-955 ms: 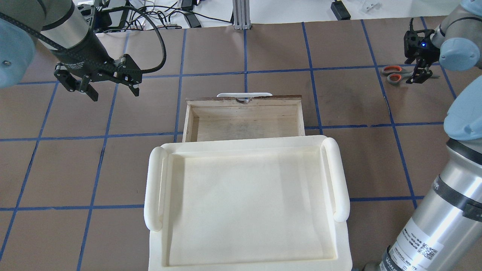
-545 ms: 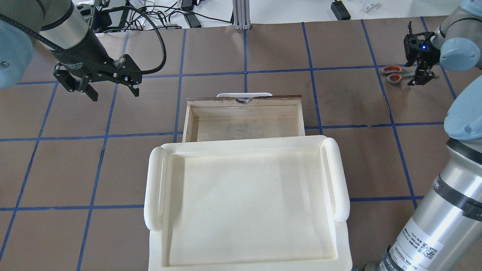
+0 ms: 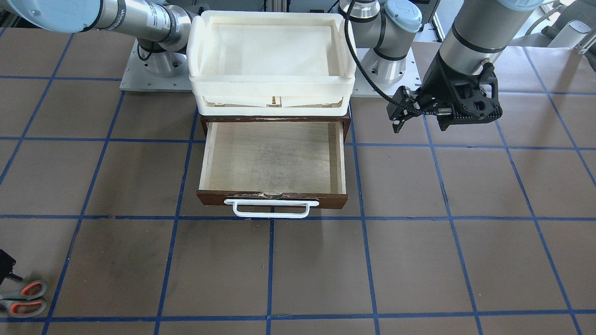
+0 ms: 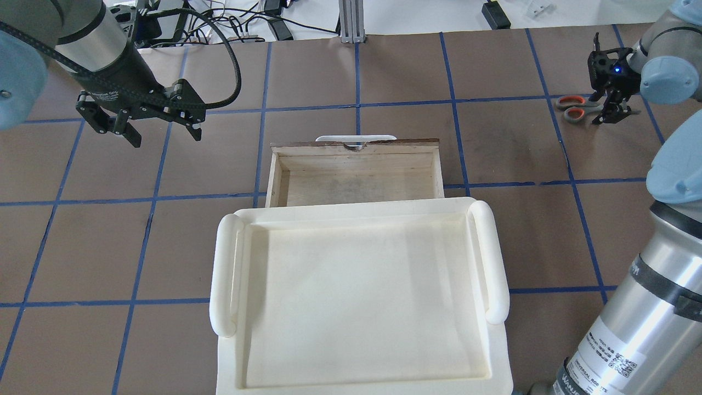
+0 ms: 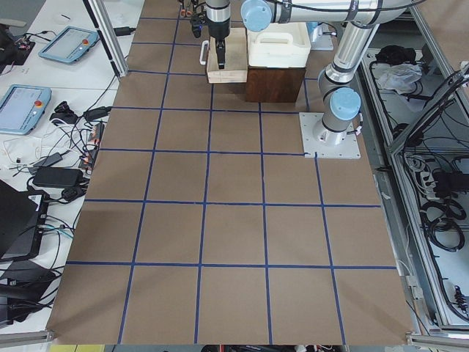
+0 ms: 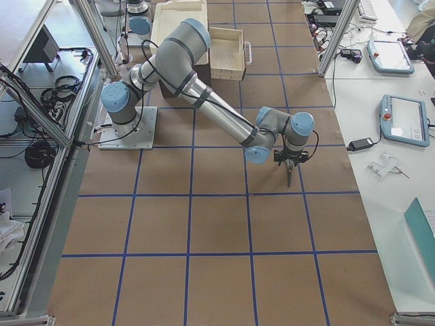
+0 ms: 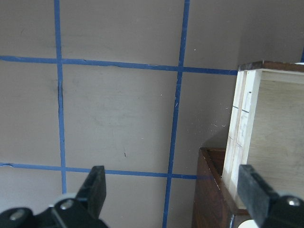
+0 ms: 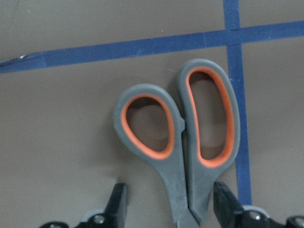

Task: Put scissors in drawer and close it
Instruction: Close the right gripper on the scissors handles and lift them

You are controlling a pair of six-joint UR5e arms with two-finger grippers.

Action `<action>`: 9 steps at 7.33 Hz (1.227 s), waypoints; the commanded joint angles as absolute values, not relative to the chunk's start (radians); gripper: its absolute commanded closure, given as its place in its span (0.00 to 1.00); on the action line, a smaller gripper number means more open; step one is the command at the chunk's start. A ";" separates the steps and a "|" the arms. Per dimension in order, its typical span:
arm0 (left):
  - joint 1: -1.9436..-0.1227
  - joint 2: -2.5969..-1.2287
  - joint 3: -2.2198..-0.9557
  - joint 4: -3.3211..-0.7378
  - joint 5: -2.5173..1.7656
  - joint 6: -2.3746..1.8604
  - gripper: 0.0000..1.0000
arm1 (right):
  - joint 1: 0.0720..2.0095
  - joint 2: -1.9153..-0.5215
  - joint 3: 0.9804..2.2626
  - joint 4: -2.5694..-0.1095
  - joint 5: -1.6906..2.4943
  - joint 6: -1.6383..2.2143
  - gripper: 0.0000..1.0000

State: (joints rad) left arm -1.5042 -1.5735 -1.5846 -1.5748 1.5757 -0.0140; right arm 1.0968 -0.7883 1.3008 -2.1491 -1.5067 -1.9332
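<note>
The scissors should be held by their handles below the loops next, and my right gripper will grab them there to put them in the open drawer (image 3: 272,159).
The scissors (image 4: 573,108) lie flat on the table at the far right, grey handles with orange-red loops (image 8: 190,128); they also show in the front view (image 3: 23,298). My right gripper (image 4: 613,112) is down over them and open, with one finger (image 8: 117,205) on each side of the handle shanks below the loops. The drawer (image 4: 356,147) stands pulled open in the middle, its pale plywood inside bare, with its white handle (image 3: 271,210) on the dark brown front. My left gripper (image 4: 159,131) is open and empty, above the table left of the drawer (image 7: 242,128).
Stacked white plastic trays (image 4: 225,274) sit on the brown cabinet behind the open drawer. Blue tape lines grid the brown table. Cables and a metal post (image 4: 351,22) lie past the far edge.
My right gripper has sunk a little lower over the scissors. My left gripper has barely moved. The drawer and the scissors are where they were.
</note>
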 commanded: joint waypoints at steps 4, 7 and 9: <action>-1.505 -1.572 -1.585 -1.575 1.566 -0.014 0.00 | 1.097 -0.804 1.301 -2.149 -1.542 -1.925 0.88; -1.503 -1.574 -1.585 -1.575 1.563 -0.014 0.00 | 1.103 -0.880 1.305 -2.076 -1.522 -1.898 0.92; -1.502 -1.569 -1.585 -1.577 1.575 -0.014 0.00 | 1.171 -0.980 1.312 -1.928 -1.520 -1.891 0.93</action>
State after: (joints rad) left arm -1.5030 -1.5719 -1.5846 -1.5750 1.5682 -0.0138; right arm 1.1263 -0.9174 1.3086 -2.0218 -1.5215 -1.8965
